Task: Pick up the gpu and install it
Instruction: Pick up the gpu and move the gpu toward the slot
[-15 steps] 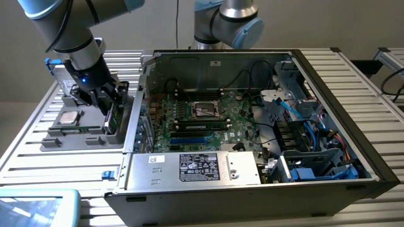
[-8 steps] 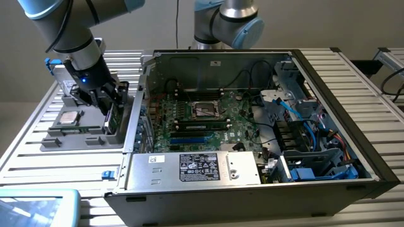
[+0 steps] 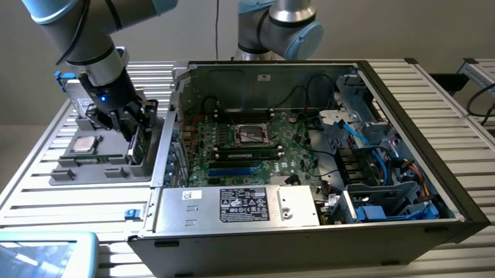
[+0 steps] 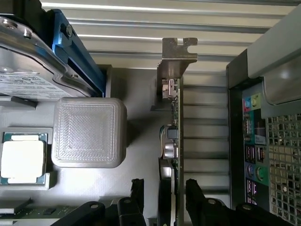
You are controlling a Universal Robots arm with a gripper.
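My black fingers extend down on both sides of the GPU, so closing them now would catch the GPU.
The gpu stands on its edge in a slot of the grey parts tray; I see it edge-on, with its silver end bracket at the far end. My gripper is open and straddles the card, one black finger on the cooler side and the other finger on the board side, neither pressing it. In the exterior view, the gripper hangs low over the gpu in the tray, just beside the open computer case on the exterior view's left.
The tray also holds a processor, a hard drive, a grey ribbed block and a memory stick. The case's rear port panel is close beside the card. Inside the case lie the motherboard and power supply.
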